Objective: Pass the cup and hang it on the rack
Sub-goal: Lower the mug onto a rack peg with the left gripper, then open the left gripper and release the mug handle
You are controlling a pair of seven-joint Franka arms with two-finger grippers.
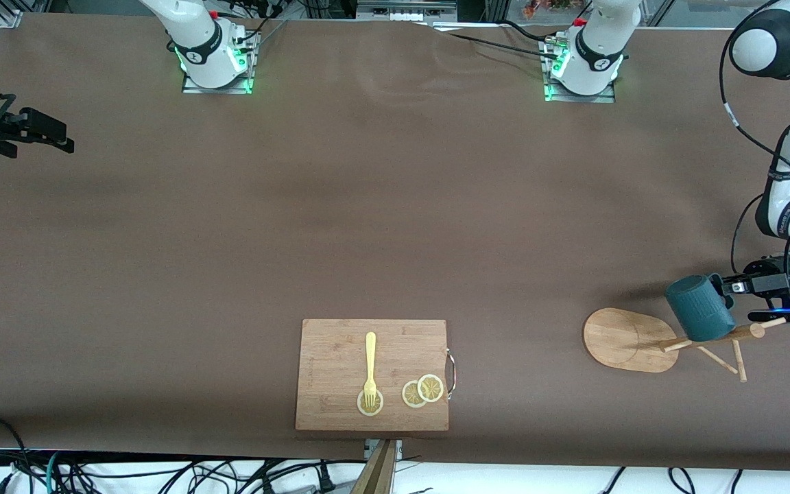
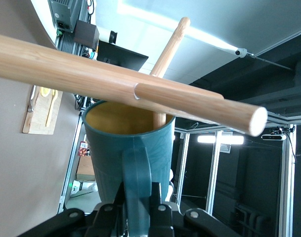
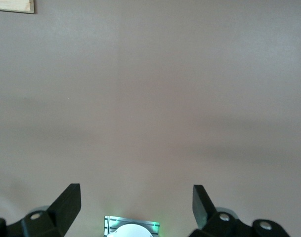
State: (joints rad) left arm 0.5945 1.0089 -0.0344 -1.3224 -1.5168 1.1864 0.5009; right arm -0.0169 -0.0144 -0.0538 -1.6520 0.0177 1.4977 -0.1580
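I can release the dark teal cup with my left gripper now: a peg (image 2: 159, 118) reaches inside the cup's opening (image 2: 115, 118) in the left wrist view, so the cup would hang on the rack.
The dark teal cup (image 1: 699, 307) is at the bamboo rack (image 1: 625, 339), which stands at the left arm's end of the table. My left gripper (image 1: 727, 285) is shut on the cup's loop handle (image 2: 138, 173). In the left wrist view the cup (image 2: 115, 148) shows its yellowish inside, with one thin peg (image 2: 165, 54) reaching into its mouth and the rack's thick post (image 2: 91, 79) crossing just over its rim. My right gripper (image 1: 52, 134) is open and empty over the right arm's end of the table, and waits; it also shows in the right wrist view (image 3: 135, 197).
A rectangular wooden cutting board (image 1: 340, 343) lies near the front edge, mid-table, with a yellow fork (image 1: 369, 363) and lemon slices (image 1: 422, 391) on it. The rack's other pegs (image 1: 738, 360) stick out toward the front camera. Brown table (image 3: 150, 98) lies under the right gripper.
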